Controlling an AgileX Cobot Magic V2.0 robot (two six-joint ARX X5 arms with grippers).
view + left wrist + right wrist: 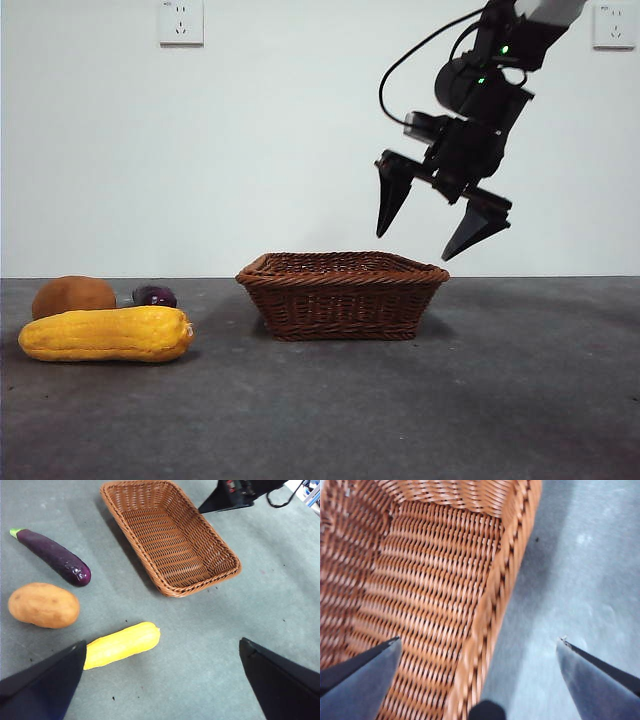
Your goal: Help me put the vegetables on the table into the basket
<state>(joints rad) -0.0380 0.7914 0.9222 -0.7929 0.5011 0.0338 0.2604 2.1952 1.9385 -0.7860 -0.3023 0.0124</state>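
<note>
My right gripper should next grab the basket (340, 300) by its braided rim (425, 275) to hold it ready for the vegetables.
The yellow cob (105, 334) lies on the table (420, 400) at the front left, with the orange-brown potato (73, 296) and the dark purple eggplant (154, 296) just behind it. The brown wicker basket (340, 300) stands in the middle and is empty. My right gripper (414, 246) hangs open and empty above the basket's right rim; its wrist view shows the basket (435, 580) close below its jaws (479, 640). My left gripper (162, 643) is open and empty, high above the table, looking down on the cob (122, 644), potato (44, 605), eggplant (55, 557) and basket (175, 545).
A white wall with two sockets (181, 22) (613, 25) stands behind the table. Bare table lies to the right of the basket and in front of it. A jaw of the right gripper (225, 497) shows by the basket's far end in the left wrist view.
</note>
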